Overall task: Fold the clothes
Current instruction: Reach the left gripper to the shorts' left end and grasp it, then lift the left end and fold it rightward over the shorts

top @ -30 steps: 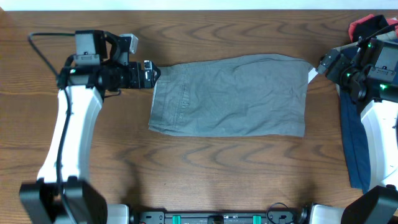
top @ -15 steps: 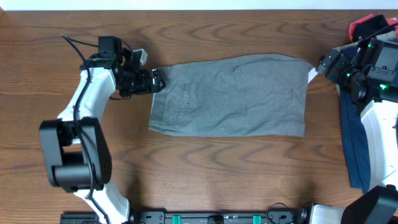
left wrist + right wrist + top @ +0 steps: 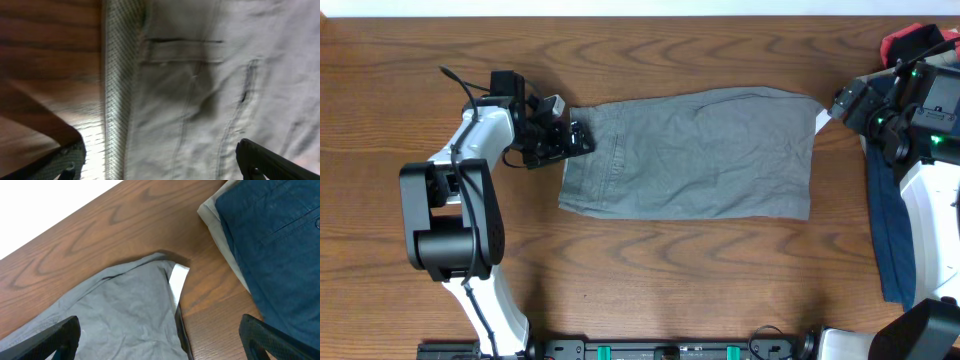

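The left gripper grabs the waistband edge (image 3: 574, 143) of the grey-green shorts (image 3: 690, 155) next, leaving the leg end free, to fold the waistband over.
The grey-green shorts (image 3: 690, 155) lie flat in the middle of the table, waistband to the left. My left gripper (image 3: 577, 138) is open and hangs just over the waistband's upper left corner; the left wrist view shows the waistband (image 3: 117, 95) and a pocket seam (image 3: 185, 42) between the fingers (image 3: 160, 167). My right gripper (image 3: 835, 105) is open at the shorts' upper right corner. The right wrist view shows that corner (image 3: 150, 280) with a white label (image 3: 178, 280) between the spread fingers (image 3: 160, 337).
Navy shorts (image 3: 890, 230) lie along the right edge under my right arm, shown on a tan garment (image 3: 220, 230) in the right wrist view. A red and black garment (image 3: 910, 42) is at the far right corner. Bare wood lies in front of the shorts.
My left arm has come down toward the shorts; its gripper now sits over the waistband corner. The shorts and the right arm have not moved.
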You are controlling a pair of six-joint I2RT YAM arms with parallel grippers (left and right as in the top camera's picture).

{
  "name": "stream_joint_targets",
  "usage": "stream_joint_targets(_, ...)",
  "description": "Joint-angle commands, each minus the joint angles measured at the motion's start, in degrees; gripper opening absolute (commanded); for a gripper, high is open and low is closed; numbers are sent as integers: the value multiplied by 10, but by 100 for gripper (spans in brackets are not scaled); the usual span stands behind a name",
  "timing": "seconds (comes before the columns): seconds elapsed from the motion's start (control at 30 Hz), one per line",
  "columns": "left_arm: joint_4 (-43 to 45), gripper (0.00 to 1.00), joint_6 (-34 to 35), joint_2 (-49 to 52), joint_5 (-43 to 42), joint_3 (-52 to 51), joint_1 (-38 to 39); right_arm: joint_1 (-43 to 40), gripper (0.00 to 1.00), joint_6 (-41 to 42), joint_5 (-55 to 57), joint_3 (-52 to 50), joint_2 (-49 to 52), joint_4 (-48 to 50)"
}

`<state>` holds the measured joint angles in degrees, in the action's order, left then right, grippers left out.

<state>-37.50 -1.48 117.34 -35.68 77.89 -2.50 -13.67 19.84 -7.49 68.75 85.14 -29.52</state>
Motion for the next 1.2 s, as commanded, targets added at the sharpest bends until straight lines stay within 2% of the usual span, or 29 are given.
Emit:
stream_joint_targets(0.0, -6, 98, 0, 38, -41, -1, 3, -2, 99, -10, 2, 9, 3, -1)
stream_joint_targets(0.17, -12, 99, 0, 52, -61, -6, 6, -2, 99, -10, 2, 9, 3, -1)
stream_joint_targets(0.23, -13, 94, 0, 52, -61, -9, 9, -2, 99, -10, 2, 9, 3, -1)
stream_joint_targets(0.43, -16, 60, 0, 52, -61, -9, 10, -1, 99, -10, 2, 9, 3, -1)
stream_joint_targets(0.5, -16, 42, 0, 52, -61, -9, 10, -1, 99, -10, 2, 9, 3, -1)
stream_joint_targets(0.57, -17, 29, 0, 52, -61, -9, 10, -1, 99, -10, 2, 9, 3, -1)
stream_joint_targets(0.67, -23, 12, 4, 51, -56, -9, 9, -2, 99, -10, 2, 9, 3, -1)
stream_joint_targets(0.73, -31, 6, 22, 47, -30, -7, 7, -1, 99, -10, 2, 9, 3, -1)
stream_joint_targets(0.93, -86, 6, 68, 12, 101, 13, -17, -1, 99, -10, 2, 9, 3, -1)
stream_joint_targets(1.17, -142, 6, 129, -103, 218, 27, -66, -1, 99, -10, 2, 9, 3, -1)
